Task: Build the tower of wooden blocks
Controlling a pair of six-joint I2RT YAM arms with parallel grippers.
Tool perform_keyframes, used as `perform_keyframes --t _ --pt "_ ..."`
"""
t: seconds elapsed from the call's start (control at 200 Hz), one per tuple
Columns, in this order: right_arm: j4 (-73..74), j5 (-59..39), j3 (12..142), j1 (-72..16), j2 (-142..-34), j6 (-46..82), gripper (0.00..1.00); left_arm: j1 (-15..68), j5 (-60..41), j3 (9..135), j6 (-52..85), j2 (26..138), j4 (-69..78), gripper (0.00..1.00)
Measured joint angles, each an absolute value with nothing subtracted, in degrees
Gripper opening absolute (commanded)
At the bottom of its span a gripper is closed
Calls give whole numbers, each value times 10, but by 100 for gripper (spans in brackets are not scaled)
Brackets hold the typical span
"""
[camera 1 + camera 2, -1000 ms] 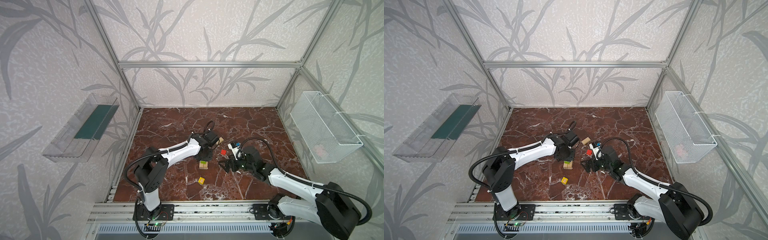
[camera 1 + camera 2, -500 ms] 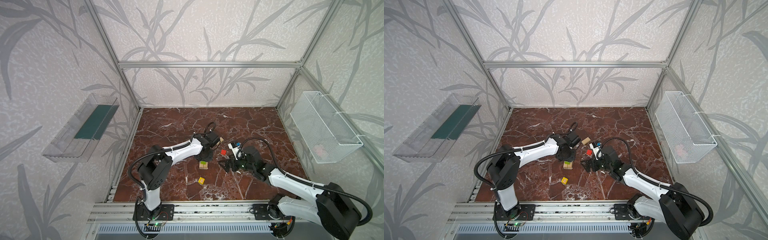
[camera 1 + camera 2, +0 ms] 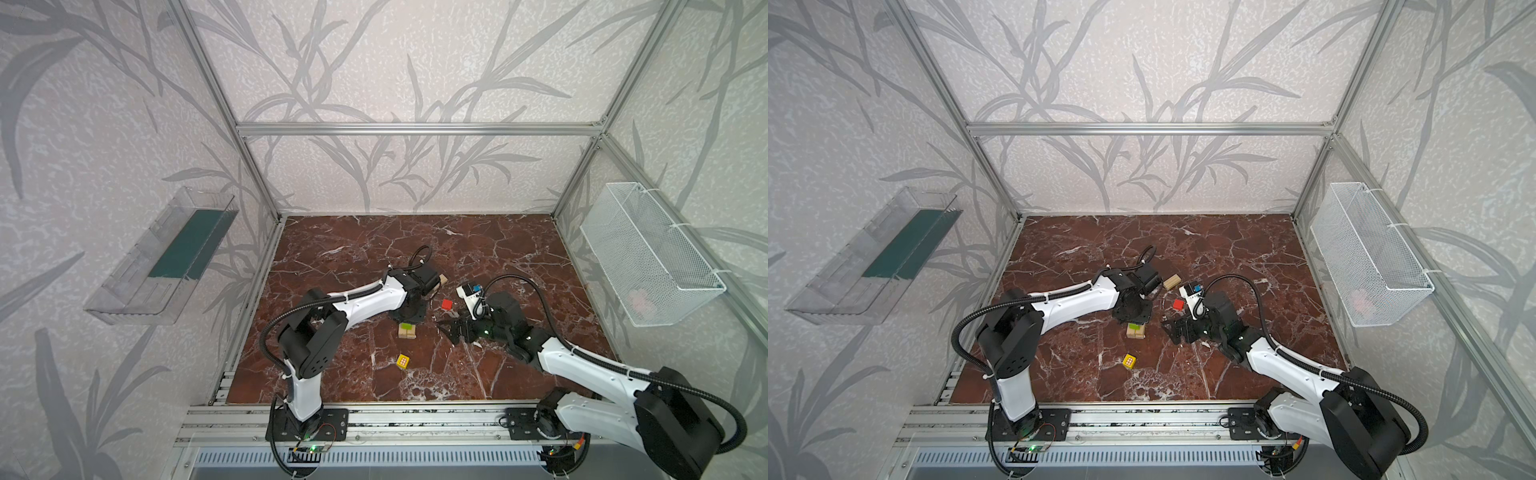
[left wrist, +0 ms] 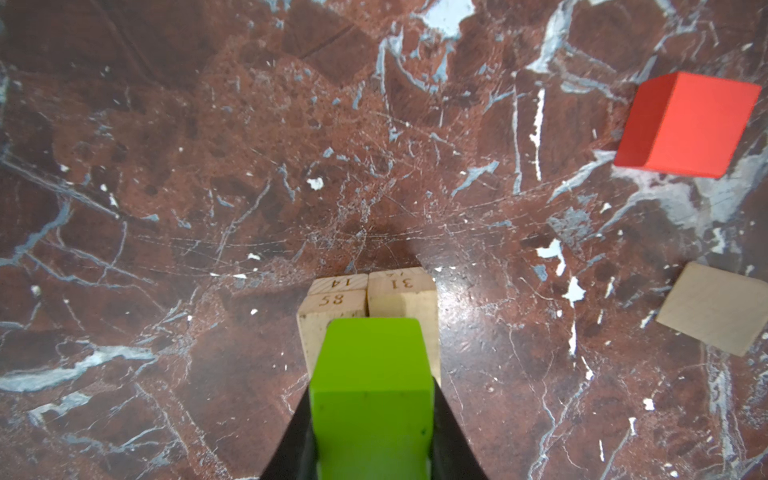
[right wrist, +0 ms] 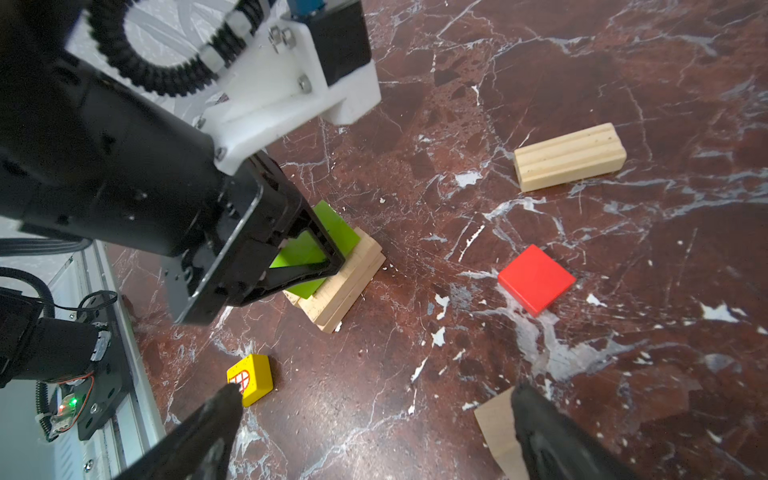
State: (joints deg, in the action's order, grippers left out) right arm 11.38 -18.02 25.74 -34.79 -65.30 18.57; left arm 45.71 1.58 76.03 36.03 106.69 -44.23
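The lime-green bar (image 4: 372, 399) lies lengthwise over the tower's paired pale bars. It would end on the tower's flat top if I opened my left gripper now, so I will let go of it.
My left gripper (image 4: 372, 386) is shut on the lime-green bar (image 4: 372, 399) and holds it lengthwise on top of the tower (image 3: 407, 331), a low stack of pale bars (image 4: 399, 299) laid in pairs. The right wrist view shows the green bar (image 5: 332, 232) lying on or just above that stack (image 5: 345, 282). My right gripper (image 5: 374, 395) hangs open and empty over the floor to the stack's right. The pale wedge (image 5: 496, 428) lies by one of its fingers and the yellow cube (image 5: 253, 376) near the other. Beyond them lie the red cube (image 5: 536, 278) and a loose pale bar (image 5: 569, 156).
A white wire basket (image 3: 648, 257) hangs on the right wall and a clear shelf (image 3: 166, 257) on the left wall. The aluminium rail (image 3: 395, 419) with both arm bases runs along the front edge. In both top views the yellow cube (image 3: 1129, 360) lies in front of the stack.
The left arm's elbow has shifted slightly; its gripper stays over the stack with the green bar. The right arm has not visibly moved.
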Motion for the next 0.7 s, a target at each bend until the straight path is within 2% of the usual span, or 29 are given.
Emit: perform_keyframes --t 0.34,0.7 --pt "114 -180 257 -347 -648 186 99 458 13 760 364 1068 -442 41" --pt "114 -180 255 -347 -648 186 99 458 9 760 367 1068 -440 41"
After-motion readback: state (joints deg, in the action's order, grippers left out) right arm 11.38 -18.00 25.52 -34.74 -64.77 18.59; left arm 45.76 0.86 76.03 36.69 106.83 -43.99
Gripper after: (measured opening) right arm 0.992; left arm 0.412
